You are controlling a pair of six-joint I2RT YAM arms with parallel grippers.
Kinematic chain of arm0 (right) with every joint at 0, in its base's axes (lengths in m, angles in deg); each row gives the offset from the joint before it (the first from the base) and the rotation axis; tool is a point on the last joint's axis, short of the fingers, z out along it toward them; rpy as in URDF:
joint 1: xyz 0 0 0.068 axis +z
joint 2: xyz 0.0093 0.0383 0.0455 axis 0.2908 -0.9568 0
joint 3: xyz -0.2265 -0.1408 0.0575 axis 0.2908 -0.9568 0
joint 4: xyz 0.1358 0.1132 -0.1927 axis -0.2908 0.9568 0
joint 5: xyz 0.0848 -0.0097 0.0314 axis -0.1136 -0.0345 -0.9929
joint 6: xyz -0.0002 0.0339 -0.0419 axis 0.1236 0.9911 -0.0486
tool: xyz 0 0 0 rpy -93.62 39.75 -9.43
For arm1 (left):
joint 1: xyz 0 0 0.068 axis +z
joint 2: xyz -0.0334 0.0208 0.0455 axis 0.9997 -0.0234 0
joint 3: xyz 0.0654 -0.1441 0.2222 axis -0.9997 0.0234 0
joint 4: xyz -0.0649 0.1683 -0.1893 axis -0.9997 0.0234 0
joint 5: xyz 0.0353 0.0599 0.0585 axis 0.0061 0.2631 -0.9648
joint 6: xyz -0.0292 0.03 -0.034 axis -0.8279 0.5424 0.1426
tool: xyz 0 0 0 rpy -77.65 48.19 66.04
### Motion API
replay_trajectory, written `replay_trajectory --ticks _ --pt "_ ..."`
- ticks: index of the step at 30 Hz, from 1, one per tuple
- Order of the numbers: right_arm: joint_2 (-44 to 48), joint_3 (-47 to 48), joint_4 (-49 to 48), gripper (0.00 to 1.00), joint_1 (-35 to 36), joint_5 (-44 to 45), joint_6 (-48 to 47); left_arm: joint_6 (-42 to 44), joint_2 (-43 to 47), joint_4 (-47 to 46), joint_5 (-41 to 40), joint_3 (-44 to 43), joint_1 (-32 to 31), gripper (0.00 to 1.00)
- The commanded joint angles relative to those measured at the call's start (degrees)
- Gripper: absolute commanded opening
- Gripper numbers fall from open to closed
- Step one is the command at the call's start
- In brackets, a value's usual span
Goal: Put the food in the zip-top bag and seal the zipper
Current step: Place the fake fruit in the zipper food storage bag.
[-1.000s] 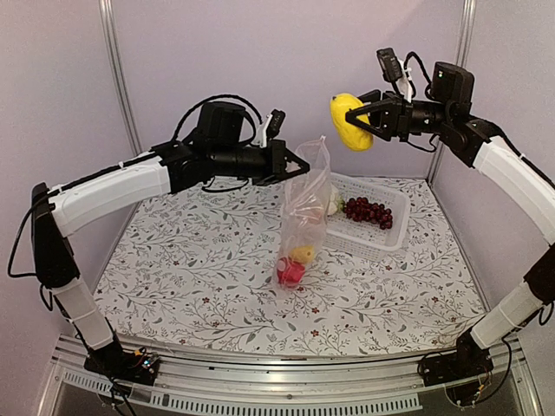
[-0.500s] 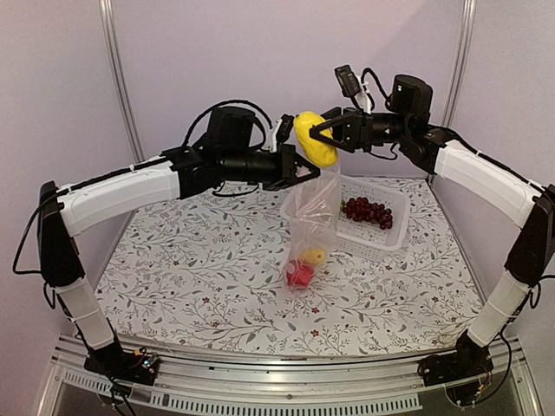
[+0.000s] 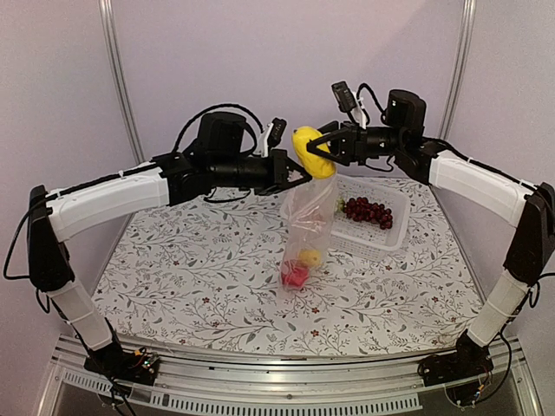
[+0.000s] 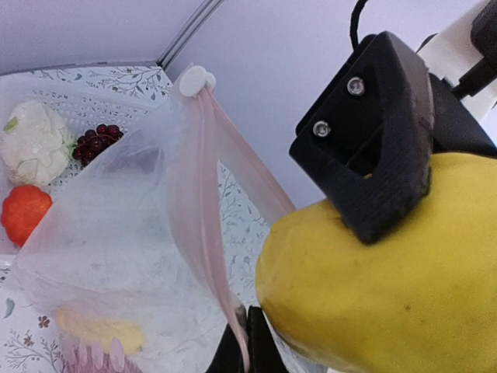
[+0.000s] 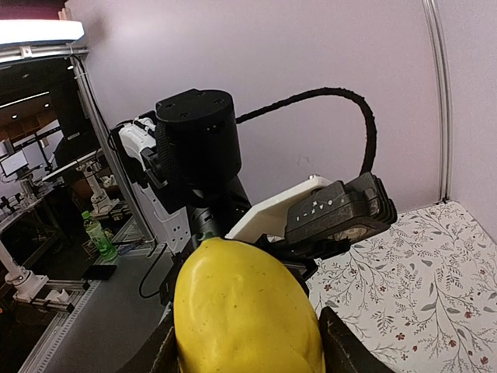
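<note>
The yellow fruit's lower end is at the bag's opening and the bag hangs below, so it is now time for my right gripper to open.
The clear zip-top bag (image 3: 308, 217) hangs upright over the table, and my left gripper (image 3: 297, 178) is shut on its mouth edge. In the left wrist view the pinkish zipper (image 4: 203, 202) runs up from my shut left gripper (image 4: 250, 342) to a white slider (image 4: 194, 79). My right gripper (image 3: 317, 150) is shut on a yellow fruit (image 3: 312, 152), held right at the bag's mouth. That fruit (image 5: 245, 311) shows in the lower middle of the right wrist view. A yellow piece (image 3: 307, 256) and a red piece (image 3: 293, 276) lie in the bag's bottom.
A white lattice basket (image 3: 392, 241) stands right of the bag with dark grapes (image 3: 368, 210) in it. The left wrist view also shows a cauliflower (image 4: 35, 144) and an orange fruit (image 4: 23, 214) there. Vertical frame poles stand at the back corners.
My right arm has carried the yellow fruit leftward and a little down, from high at the right to the bag's mouth. The left gripper keeps hold of the bag, which swung slightly.
</note>
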Motion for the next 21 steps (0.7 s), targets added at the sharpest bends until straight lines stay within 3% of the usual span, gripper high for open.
replay_trajectory --ticks 1,3,10,15,21 --pt "-0.6 -1.9 -1.6 0.41 0.1 1.6 -0.2 0.5 2.3 -2.8 -0.7 1.5 -0.7 0.00" --pt "-0.3 -2.6 -1.4 0.50 -0.1 2.1 -0.7 0.5 2.5 -2.9 -1.0 1.9 -0.7 0.00" --pt "1.4 -4.9 -1.0 0.62 -1.6 4.1 -1.9 1.1 3.7 -3.1 -2.3 3.7 -0.6 0.00" --pt "1.3 -4.9 -0.6 0.68 -1.7 4.2 -2.0 1.2 4.1 -3.3 -2.7 4.3 -0.5 0.00" --pt "2.1 -4.2 0.5 0.68 -1.8 5.3 -3.2 1.8 4.1 -2.4 -3.1 4.6 -0.3 0.00"
